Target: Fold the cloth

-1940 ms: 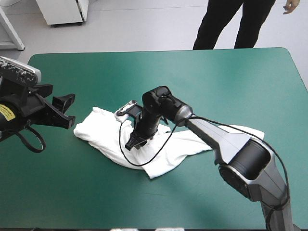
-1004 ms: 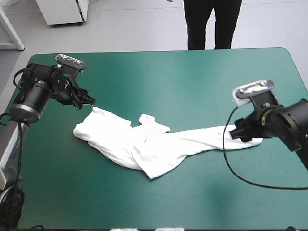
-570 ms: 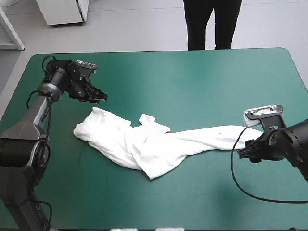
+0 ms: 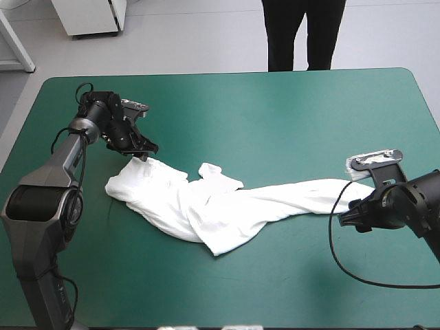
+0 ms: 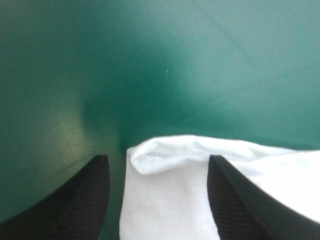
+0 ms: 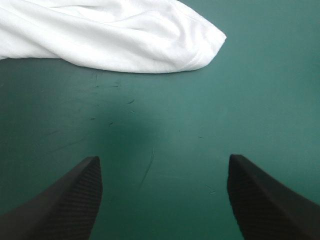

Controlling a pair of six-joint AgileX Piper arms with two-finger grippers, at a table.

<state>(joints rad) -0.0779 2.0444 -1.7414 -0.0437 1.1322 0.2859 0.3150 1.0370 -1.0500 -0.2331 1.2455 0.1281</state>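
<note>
I should next grab the T-shirt's folded corner with my left gripper, because it stands up in a small fold while the cloth (image 5: 167,205) beside it lies flat.
The white T-shirt (image 4: 220,206) lies crumpled in a long band across the middle of the table, its thin end (image 4: 344,189) stretched to the right. My left gripper (image 4: 146,155) is low at the shirt's far left corner. It is open, and in the left wrist view the left gripper (image 5: 157,161) has that folded corner (image 5: 170,160) between its fingers. My right gripper (image 4: 346,218) hovers just nearer than the shirt's right end. The right gripper (image 6: 164,159) is open over bare cover, with the shirt's hem (image 6: 115,35) a short way ahead of it.
The teal-green cover (image 4: 275,117) stretches wide beyond the shirt toward the far edge, and a broad strip of it (image 4: 206,289) lies on the near side. The table's right edge (image 4: 430,103) runs close to the right arm.
The right arm left the shirt's middle and swung out to its right end, then held still. The left gripper came across the far left of the table and down onto the shirt's corner.
</note>
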